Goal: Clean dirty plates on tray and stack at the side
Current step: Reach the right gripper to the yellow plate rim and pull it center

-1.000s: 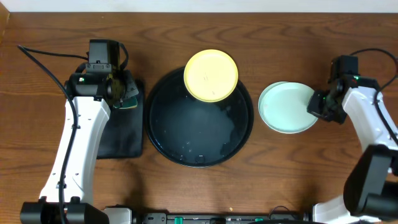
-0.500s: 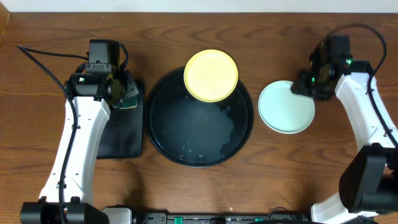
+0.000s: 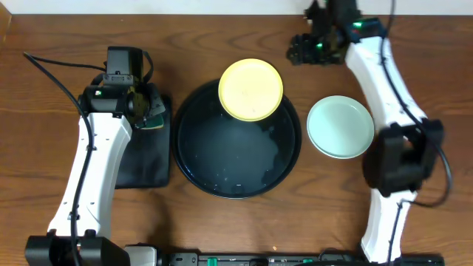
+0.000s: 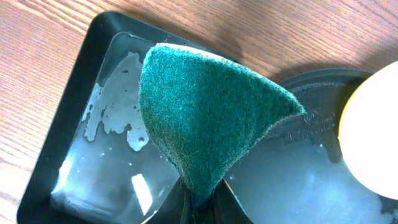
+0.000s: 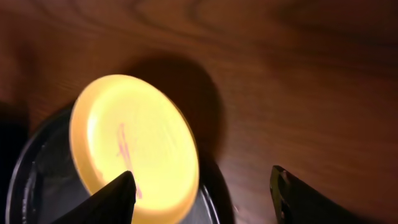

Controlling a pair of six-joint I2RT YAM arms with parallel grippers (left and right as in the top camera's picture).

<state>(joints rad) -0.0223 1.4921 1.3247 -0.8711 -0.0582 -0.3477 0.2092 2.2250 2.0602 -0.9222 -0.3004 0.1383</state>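
I will next grab the yellow plate's rim with my right gripper, on the side nearest that gripper. The pink-streaked side of the yellow plate then stays open for the sponge to clean.
A pale yellow plate rests tilted on the far rim of the round black tray. In the right wrist view a pink streak marks the yellow plate. A pale mint-green plate lies on the table right of the tray. My right gripper hovers open behind the tray, right of the yellow plate, with nothing between its fingers. My left gripper is shut on a green scouring sponge above the rectangular tray.
A small rectangular black tray with a film of water sits left of the round tray. Water also wets the round tray's floor. The table's far edge runs just behind my right gripper.
My right gripper let go of the mint-green plate, opened, and swung from the plate's right edge to the far side of the table near the yellow plate. The left arm has not moved.
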